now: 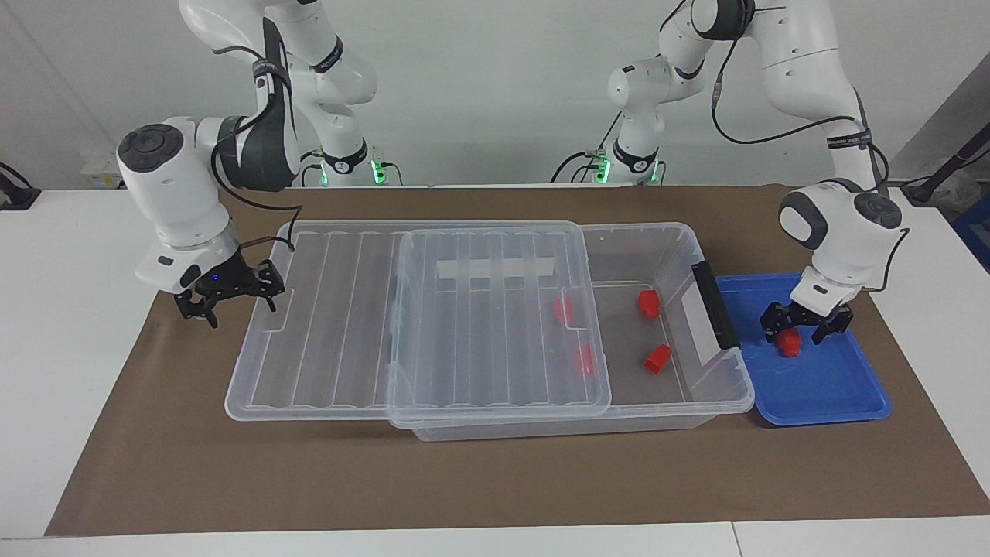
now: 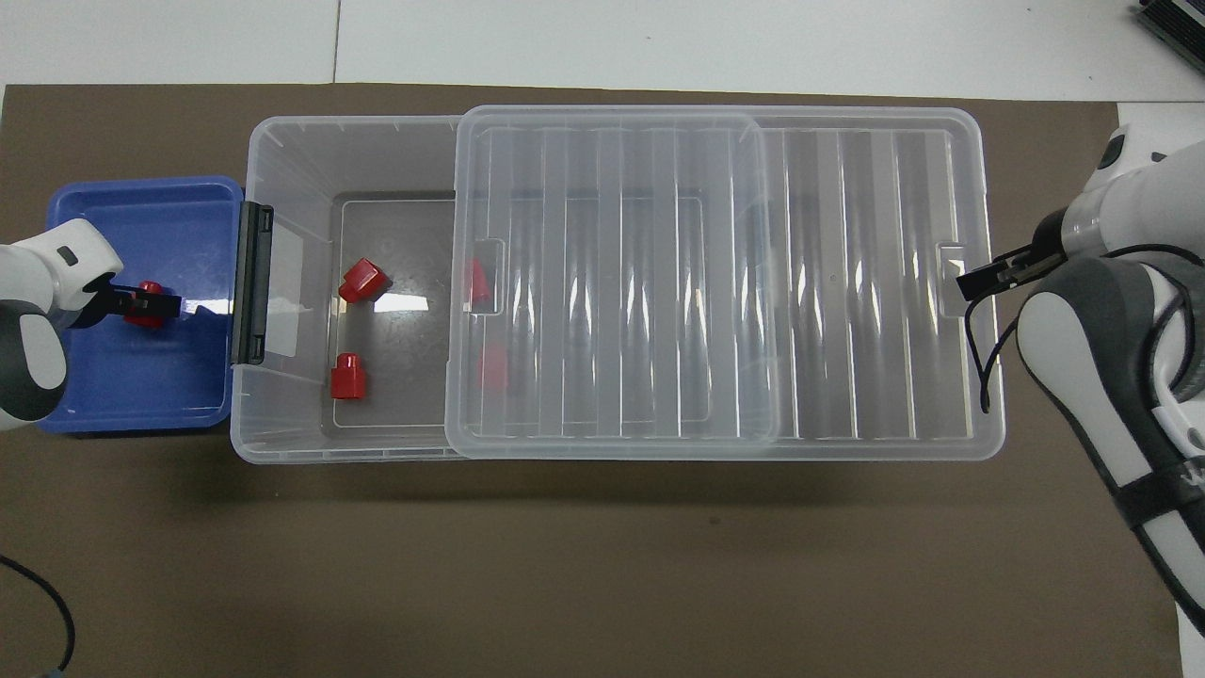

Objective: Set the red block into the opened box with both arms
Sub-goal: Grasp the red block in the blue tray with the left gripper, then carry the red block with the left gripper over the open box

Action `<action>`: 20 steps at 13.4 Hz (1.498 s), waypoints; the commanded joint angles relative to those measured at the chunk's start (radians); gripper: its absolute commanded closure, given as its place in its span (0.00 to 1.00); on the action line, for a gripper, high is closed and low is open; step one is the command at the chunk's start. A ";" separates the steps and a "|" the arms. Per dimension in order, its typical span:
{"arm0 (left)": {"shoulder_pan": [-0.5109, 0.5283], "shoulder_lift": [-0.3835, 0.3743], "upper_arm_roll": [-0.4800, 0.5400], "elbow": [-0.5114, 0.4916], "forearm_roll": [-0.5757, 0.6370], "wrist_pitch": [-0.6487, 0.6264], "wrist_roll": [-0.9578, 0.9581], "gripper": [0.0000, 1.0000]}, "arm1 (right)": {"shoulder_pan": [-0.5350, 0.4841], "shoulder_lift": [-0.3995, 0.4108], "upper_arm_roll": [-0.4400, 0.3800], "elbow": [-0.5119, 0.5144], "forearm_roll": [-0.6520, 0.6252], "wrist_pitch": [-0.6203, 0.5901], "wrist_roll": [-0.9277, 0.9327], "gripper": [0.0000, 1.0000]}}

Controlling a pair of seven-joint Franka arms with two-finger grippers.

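The red block next needs my left gripper to pinch its body [image 2: 146,321] by the sides, to go into the opened box.
The red block [image 1: 789,344] [image 2: 146,294] lies in the blue tray [image 1: 835,387] [image 2: 132,377] beside the box's black-handle end. My left gripper [image 1: 793,334] [image 2: 155,303] is down in the tray, open, with a finger on either side of the block. The opened box [image 1: 681,236] [image 2: 282,151] holds two uncovered red blocks [image 1: 648,303] [image 1: 657,358]; two more show through the lid. My right gripper [image 1: 236,298] [image 2: 970,282] is open at the edge of the clear ribbed lid [image 1: 309,333] [image 2: 847,282], which is slid toward the right arm's end of the table.
A brown mat [image 1: 495,480] covers the table under the box and the tray. The black clip handle [image 1: 715,305] stands between the box opening and the tray. White table shows at both ends.
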 commanded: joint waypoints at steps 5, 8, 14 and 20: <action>0.009 0.009 0.001 -0.001 0.019 0.012 0.070 1.00 | -0.031 -0.021 0.010 -0.033 -0.011 0.024 -0.044 0.01; 0.009 0.009 0.001 0.006 0.019 -0.014 0.070 1.00 | -0.018 -0.027 0.011 -0.019 -0.002 0.009 -0.029 0.01; 0.000 -0.039 -0.006 0.312 0.012 -0.546 0.003 1.00 | 0.075 -0.096 0.011 -0.017 0.006 -0.017 0.260 0.01; -0.179 -0.091 -0.014 0.509 -0.005 -0.906 -0.423 1.00 | 0.181 -0.111 0.013 0.108 0.009 -0.164 0.704 0.00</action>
